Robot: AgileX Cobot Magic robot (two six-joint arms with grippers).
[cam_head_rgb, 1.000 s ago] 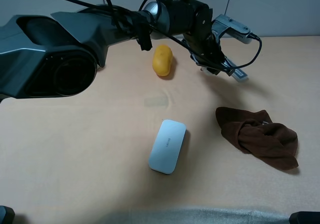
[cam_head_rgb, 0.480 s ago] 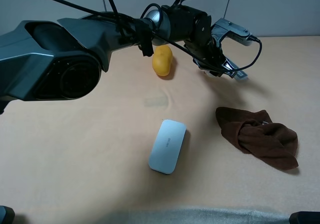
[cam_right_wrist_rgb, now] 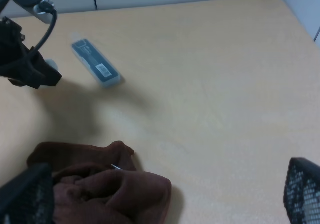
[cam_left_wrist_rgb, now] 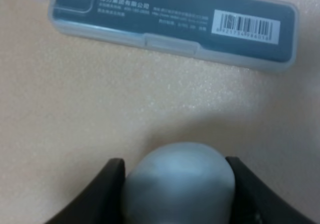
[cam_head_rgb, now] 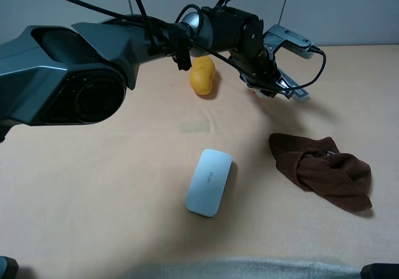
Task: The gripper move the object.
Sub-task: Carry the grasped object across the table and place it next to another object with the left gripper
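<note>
My left gripper holds the pale duck low over the tan table, beside its shadow in the left wrist view. The duck is already next to the blue case, so I should open my left gripper, and the duck will tip over as it comes free.
My left gripper (cam_head_rgb: 267, 84) reaches across to the far right of the table. In the left wrist view its dark fingers (cam_left_wrist_rgb: 106, 186) are shut on a pale, rounded grey-white duck (cam_left_wrist_rgb: 180, 184), seen from behind, so its beak is hidden. It is held low over the tan table. In the right wrist view the duck (cam_right_wrist_rgb: 50, 64) shows as a small pale spot at the left gripper's tip (cam_right_wrist_rgb: 37, 73). My right gripper (cam_right_wrist_rgb: 165, 186) is open and empty, well above the brown cloth.
A clear flat case with a barcode label (cam_left_wrist_rgb: 172, 26) lies just beyond the duck (cam_head_rgb: 297, 93). A yellow rounded object (cam_head_rgb: 202, 75) lies at the back. A white oblong case (cam_head_rgb: 209, 181) lies mid-table. A crumpled brown cloth (cam_head_rgb: 324, 170) lies at the right.
The left arm has shifted a little and turned at the wrist, with the gripper staying near the clear case. In the last half second it has hardly moved.
</note>
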